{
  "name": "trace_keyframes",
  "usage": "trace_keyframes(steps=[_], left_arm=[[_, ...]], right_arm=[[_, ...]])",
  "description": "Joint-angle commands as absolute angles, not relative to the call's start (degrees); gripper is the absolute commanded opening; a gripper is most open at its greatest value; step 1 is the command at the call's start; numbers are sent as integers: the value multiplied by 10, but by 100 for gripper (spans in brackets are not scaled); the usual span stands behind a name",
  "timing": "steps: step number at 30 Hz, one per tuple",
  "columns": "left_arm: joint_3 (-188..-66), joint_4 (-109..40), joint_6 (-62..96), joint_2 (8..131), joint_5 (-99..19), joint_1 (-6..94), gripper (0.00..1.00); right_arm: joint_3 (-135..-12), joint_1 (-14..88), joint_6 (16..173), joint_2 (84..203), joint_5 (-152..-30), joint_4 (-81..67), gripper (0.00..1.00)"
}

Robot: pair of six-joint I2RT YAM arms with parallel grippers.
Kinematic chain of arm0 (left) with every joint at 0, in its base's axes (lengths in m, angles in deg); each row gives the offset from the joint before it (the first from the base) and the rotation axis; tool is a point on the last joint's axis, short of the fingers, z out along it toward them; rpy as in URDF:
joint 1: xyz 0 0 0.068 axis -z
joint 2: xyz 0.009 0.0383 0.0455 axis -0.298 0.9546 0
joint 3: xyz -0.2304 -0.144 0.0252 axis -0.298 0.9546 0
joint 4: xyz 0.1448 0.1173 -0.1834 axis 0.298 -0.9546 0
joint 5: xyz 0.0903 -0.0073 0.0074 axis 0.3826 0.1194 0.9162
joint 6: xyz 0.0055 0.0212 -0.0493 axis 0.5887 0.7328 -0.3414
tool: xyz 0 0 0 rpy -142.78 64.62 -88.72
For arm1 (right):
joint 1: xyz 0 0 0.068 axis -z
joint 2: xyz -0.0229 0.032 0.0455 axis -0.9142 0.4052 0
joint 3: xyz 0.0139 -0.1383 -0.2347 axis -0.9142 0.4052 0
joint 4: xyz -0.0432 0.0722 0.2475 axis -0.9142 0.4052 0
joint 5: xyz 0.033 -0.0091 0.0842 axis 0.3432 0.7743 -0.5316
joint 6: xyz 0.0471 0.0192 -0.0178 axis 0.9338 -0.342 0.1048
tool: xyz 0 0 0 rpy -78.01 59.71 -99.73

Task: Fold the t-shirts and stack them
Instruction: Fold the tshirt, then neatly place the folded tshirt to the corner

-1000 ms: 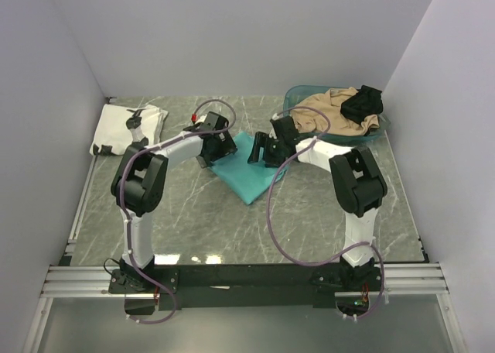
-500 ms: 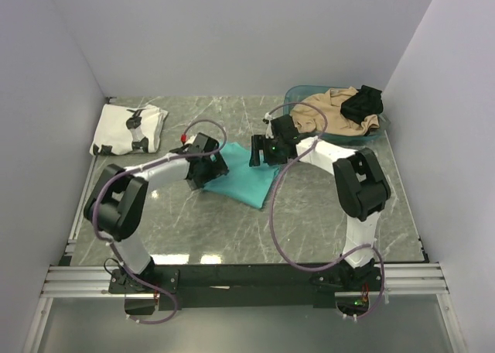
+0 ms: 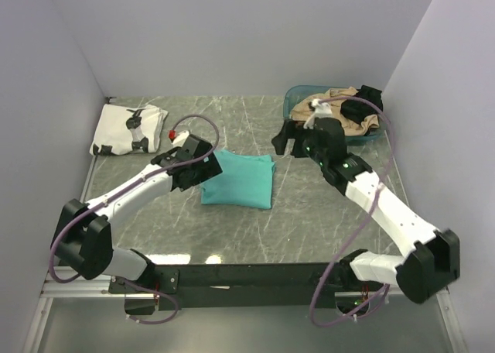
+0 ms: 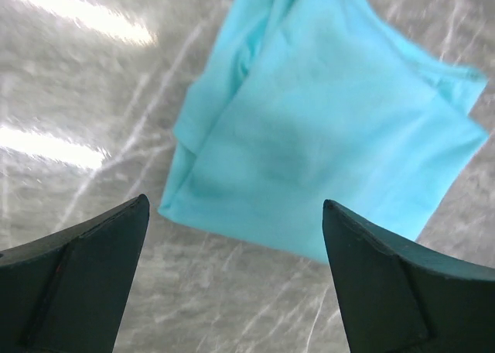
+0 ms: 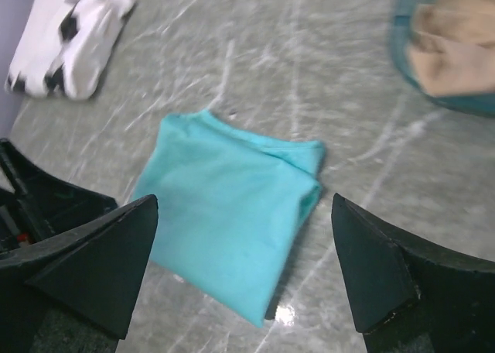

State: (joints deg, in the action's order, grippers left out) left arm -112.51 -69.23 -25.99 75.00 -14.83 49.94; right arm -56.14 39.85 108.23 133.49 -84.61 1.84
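I will next use my left gripper to grab the teal t-shirt by its side edge nearest the white t-shirt, layers together, and stack it on top.
The teal t-shirt (image 3: 240, 181) lies folded in a rough rectangle on the marble table; it also shows in the left wrist view (image 4: 325, 128) and the right wrist view (image 5: 224, 229). The white t-shirt with black figures (image 3: 129, 128) lies folded at the far left corner, also seen in the right wrist view (image 5: 69, 47). My left gripper (image 3: 203, 166) hovers at the teal shirt's left edge, open and empty (image 4: 236, 279). My right gripper (image 3: 290, 142) is raised to the shirt's far right, open and empty (image 5: 244, 279).
A teal basket (image 3: 377, 128) stands at the far right with a tan garment (image 3: 329, 105) and a small black garment (image 3: 363, 104) in it; its rim shows in the right wrist view (image 5: 402, 55). Walls close in on the left, back and right.
Both grippers have let go of the teal shirt and drawn back, the left toward the near left, the right up and to the right. The shirt now lies flat and squarer.
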Motion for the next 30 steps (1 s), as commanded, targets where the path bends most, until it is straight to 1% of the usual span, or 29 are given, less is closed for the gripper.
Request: trace_keyframes(steps=[1,3,5,8,13,15,17,18,20,21,26,27,29,30], left_arm=[[-1145,-686,-236,764,-122,472,99],[-1146,-663,-222,794,-136,442,99],[-1153,-624,-193,816,-182,421,99],[-1175,-598,-173,860,-220,416,99],[-1203,-594,-144,917,-229,417,99],[-1202,-590,-141,937,-234,417,99],[-1202,-589,-138,952,-240,418,97],[-1203,-591,-140,967,-240,419,93],[-1208,-589,-128,984,-250,426,89],[-1212,-595,-124,1001,-254,431,84],[-1243,-623,-114,1033,-222,474,74],[-1245,-625,-114,1041,-221,477,66],[-1251,-629,-118,1050,-224,481,57],[-1254,-632,-119,1059,-224,482,40]], right_arm=[[-516,404,1138,1284,-732,23,100],[-495,407,1157,1252,-691,35,100],[-483,412,1163,1228,-668,48,100],[-463,420,1170,1205,-657,63,100],[-416,446,1202,1183,-635,54,100],[-401,474,1218,1176,-649,50,100],[-394,490,1219,1169,-693,38,100],[-388,499,1218,1167,-701,36,100],[-384,504,1214,1159,-709,28,100],[-381,507,1214,1158,-706,28,100],[-371,519,1210,1152,-700,26,100],[-370,520,1210,1152,-700,26,100],[-367,525,1209,1154,-699,27,100],[-367,525,1209,1153,-697,28,100]])
